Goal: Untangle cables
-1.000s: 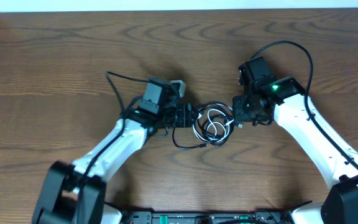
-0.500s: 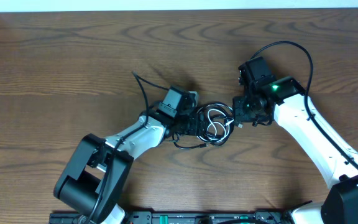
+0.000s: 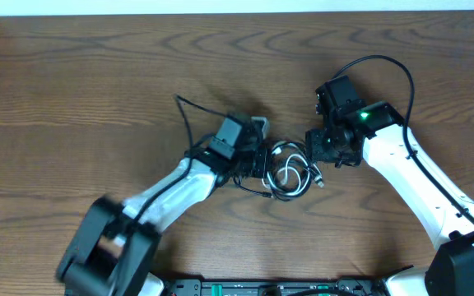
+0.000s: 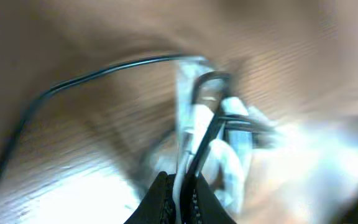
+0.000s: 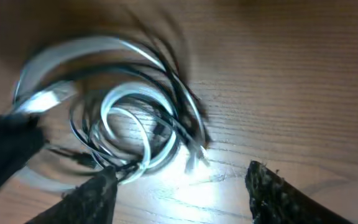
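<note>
The thin black cable will be picked up next by its outer loop with my right gripper, leaving the white coils free, to untangle the cables.
The cables [image 3: 289, 173], one thin white and one thin black, lie coiled together in loose loops at the table's middle. My left gripper [image 3: 263, 162] sits at the tangle's left edge. In the left wrist view it [image 4: 183, 198] is shut on a white strand [image 4: 187, 134] and a black strand [image 4: 207, 134] running side by side between its jaws. My right gripper [image 3: 313, 158] is at the tangle's right edge. In the right wrist view it [image 5: 182, 194] stands open just short of the coils [image 5: 132, 118], with a white plug end [image 5: 194, 158] ahead of it and only bare wood between its fingers.
The left arm's own thick black wire [image 3: 189, 115] arcs over the table behind it. The right arm's wire [image 3: 385, 59] loops above that arm. A pale edge [image 3: 237, 6] marks the table's far side. The left arm [image 3: 163, 197] stretches across the lower left.
The left gripper pushed right into the tangle and shut on the white and black strands. The right gripper's jaws opened wider. The coils shifted slightly.
</note>
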`<state>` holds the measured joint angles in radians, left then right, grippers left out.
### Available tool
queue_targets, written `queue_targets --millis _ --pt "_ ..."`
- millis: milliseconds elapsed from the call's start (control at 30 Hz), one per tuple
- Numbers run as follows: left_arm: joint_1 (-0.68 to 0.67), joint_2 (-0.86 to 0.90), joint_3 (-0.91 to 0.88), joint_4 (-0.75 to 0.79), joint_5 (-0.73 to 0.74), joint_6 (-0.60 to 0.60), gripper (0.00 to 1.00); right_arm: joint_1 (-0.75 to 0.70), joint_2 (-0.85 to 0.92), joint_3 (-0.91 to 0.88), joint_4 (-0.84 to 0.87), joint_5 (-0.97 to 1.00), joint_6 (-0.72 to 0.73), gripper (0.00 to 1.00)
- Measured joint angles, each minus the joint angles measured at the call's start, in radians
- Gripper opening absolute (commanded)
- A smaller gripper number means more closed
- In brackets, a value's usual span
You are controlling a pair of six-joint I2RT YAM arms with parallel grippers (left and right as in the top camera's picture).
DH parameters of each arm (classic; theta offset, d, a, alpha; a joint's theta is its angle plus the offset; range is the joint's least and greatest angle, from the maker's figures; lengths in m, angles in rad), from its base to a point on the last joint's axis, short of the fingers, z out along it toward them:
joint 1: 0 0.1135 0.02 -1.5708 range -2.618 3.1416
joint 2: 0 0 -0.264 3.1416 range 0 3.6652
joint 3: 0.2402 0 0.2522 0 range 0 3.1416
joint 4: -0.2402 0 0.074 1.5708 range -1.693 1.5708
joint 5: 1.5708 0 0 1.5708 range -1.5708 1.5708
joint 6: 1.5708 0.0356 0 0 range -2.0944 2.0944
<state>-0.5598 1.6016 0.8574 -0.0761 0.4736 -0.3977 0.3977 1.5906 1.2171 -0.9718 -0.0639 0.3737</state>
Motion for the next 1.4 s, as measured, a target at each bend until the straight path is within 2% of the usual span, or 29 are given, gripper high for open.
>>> queue_targets --millis 267,533,633,700,767,800,833,933,1033,1133,1400 --pt "0.001 -0.306 0.047 0.032 0.060 -0.102 0.08 0.000 0.000 0.000 0.085 -0.119 0.000 0.67" --pt "0.001 -0.356 0.047 0.077 0.122 -0.193 0.08 0.000 0.000 -0.001 0.210 -0.256 0.000 0.67" --pt "0.001 -0.356 0.047 0.139 0.149 -0.222 0.07 0.000 0.000 -0.001 0.231 -0.295 0.000 0.66" --pt "0.001 -0.356 0.047 0.218 0.175 -0.246 0.08 0.000 0.000 -0.001 0.235 -0.300 -0.001 0.59" --pt "0.001 -0.356 0.047 0.286 0.200 -0.272 0.08 0.000 0.000 -0.001 0.235 -0.293 -0.006 0.40" --pt "0.001 -0.356 0.047 0.303 0.207 -0.282 0.07 0.000 0.000 -0.001 0.236 -0.288 -0.006 0.33" --pt "0.001 -0.357 0.047 0.319 0.214 -0.291 0.08 0.000 0.000 -0.001 0.236 -0.274 -0.004 0.29" --pt "0.012 -0.364 0.047 0.323 0.230 -0.311 0.07 0.000 0.000 -0.001 0.226 -0.216 0.006 0.28" --pt "0.042 -0.381 0.047 0.309 0.240 -0.317 0.07 0.000 0.000 -0.001 0.205 -0.109 0.032 0.11" --pt "0.086 -0.407 0.047 0.254 0.251 -0.310 0.08 0.000 0.000 -0.002 0.179 -0.005 0.066 0.01" --pt "0.249 -0.454 0.047 -0.066 0.265 -0.183 0.08 -0.021 0.000 -0.003 0.078 0.196 0.130 0.01"
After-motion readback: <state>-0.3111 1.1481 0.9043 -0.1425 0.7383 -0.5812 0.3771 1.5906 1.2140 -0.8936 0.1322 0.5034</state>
